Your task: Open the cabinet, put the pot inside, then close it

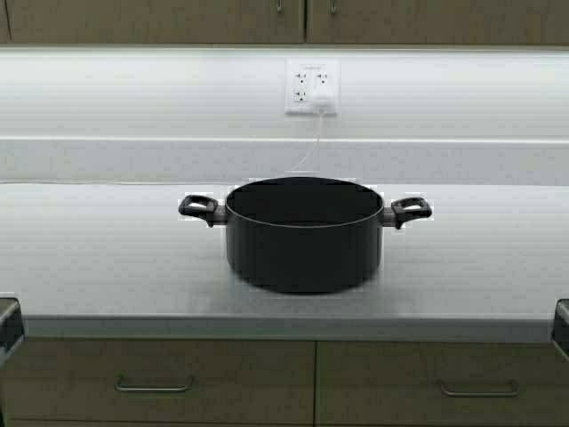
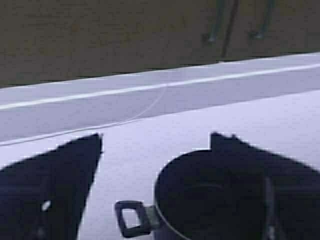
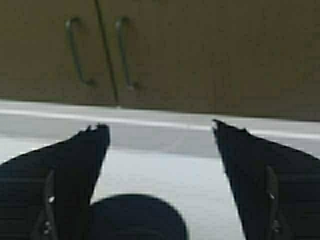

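The cabinet door is shut flush and its side (image 1: 444, 21) is flat, so the robot's right gripper should next grab the door by its slim metal pull (image 1: 333, 6) to open it.
The wide black pot (image 1: 304, 236) stands upright, lidless, mid-counter, a loop handle on each side. Above it, the cabinet (image 1: 151, 20) shows only the lower edge of its two shut tan doors, with small metal pulls (image 1: 279, 7) at the seam. My left gripper (image 2: 156, 135) is open and low, short of the pot (image 2: 210, 200), which sits to its right. My right gripper (image 3: 159, 125) is open too, holding nothing; the pot's rim (image 3: 137, 217) lies below it and the shut cabinet doors (image 3: 210, 55) beyond. Only dark arm parts show at the high view's lower corners.
The pale countertop (image 1: 89, 258) runs the full width, with a low ledge and white backsplash behind. A wall outlet (image 1: 311, 86) holds a white plug whose thin cable drops behind the pot. Drawers with horizontal pulls (image 1: 154, 386) sit under the counter's front edge.
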